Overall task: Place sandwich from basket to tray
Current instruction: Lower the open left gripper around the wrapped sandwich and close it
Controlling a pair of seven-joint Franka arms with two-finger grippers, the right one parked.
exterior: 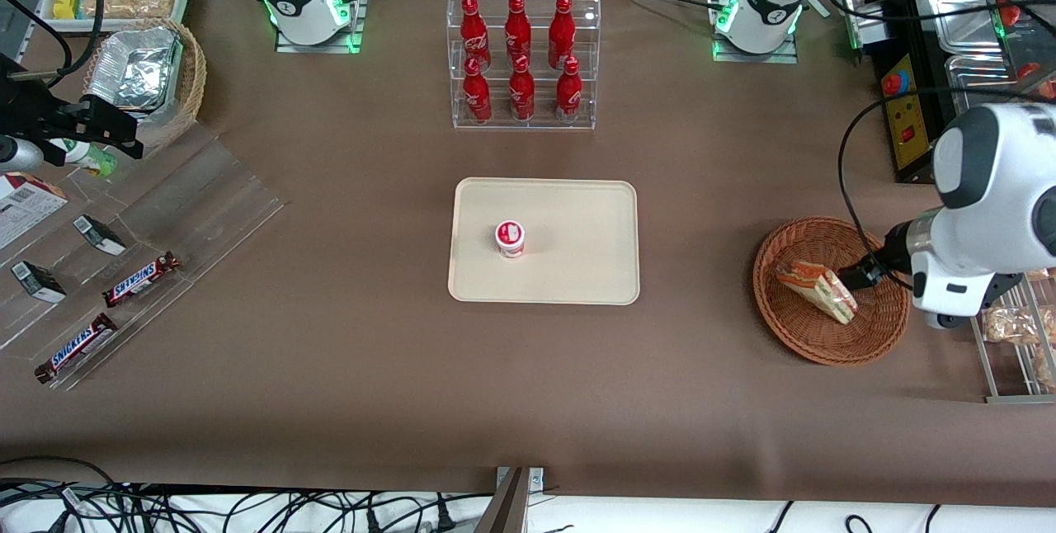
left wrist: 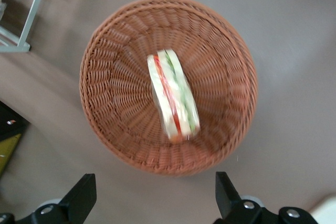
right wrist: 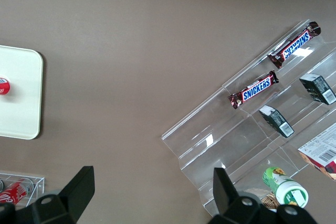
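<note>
Next, my gripper grabs the sandwich by its wrapped middle (exterior: 817,291), across the layered bread, and moves the sandwich onto the tray (exterior: 577,219).
The sandwich (exterior: 817,290) (left wrist: 173,95), a pale wedge with red and green filling, lies on its edge in the round reddish-brown basket (exterior: 792,335) (left wrist: 110,103) toward the working arm's end of the table. My gripper (exterior: 854,277) (left wrist: 153,184) hovers over the inside of the basket, close beside the sandwich and above it. It is open wide with nothing between its fingers (left wrist: 84,187). The cream tray (exterior: 577,219) (right wrist: 18,98) lies in the middle of the table, well apart from the basket.
A small red-and-white cup (exterior: 510,238) stands on the tray. A clear rack of red bottles (exterior: 521,58) stands farther from the camera than the tray. A grey wire rack (exterior: 1002,360) with packaged snacks is beside the basket. An acrylic shelf with Snickers bars (exterior: 140,279) lies toward the parked arm's end.
</note>
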